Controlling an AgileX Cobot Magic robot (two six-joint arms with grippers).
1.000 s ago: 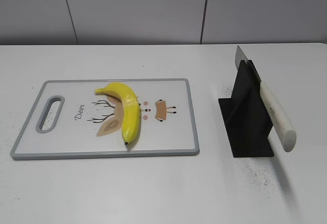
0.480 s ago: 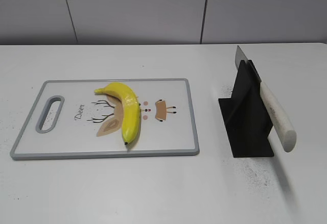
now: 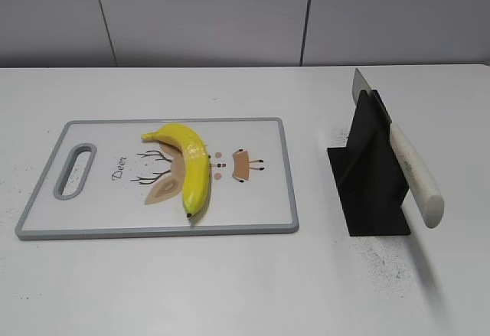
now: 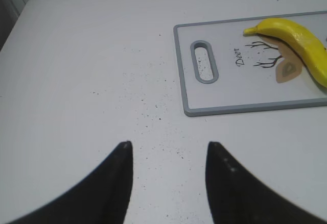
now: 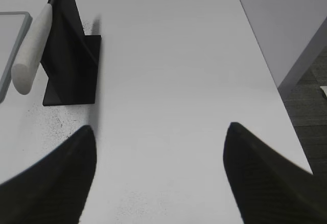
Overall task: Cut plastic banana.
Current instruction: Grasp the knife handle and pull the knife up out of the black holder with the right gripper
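I will cut the plastic banana (image 3: 190,165), so my right gripper will next grab the knife by its white handle (image 3: 413,171).
The plastic banana (image 3: 190,165) is glossy yellow and curved. It lies on a white cutting board (image 3: 253,206) with a grey rim and a deer drawing, and also shows in the left wrist view (image 4: 299,40). A knife with a white handle (image 3: 413,171) leans in a black stand (image 3: 367,179); both show in the right wrist view, the handle (image 5: 31,50) on the stand (image 5: 69,60). My left gripper (image 4: 168,150) is open and empty over bare table, left of the board (image 4: 230,94). My right gripper (image 5: 159,142) is open and empty, right of the stand. Neither gripper shows in the exterior view.
The board's handle slot (image 3: 75,170) is at its left end. Dark specks dot the white table around the stand and near the left gripper. The table's right edge (image 5: 276,86) drops off beside my right gripper. A grey wall stands behind the table.
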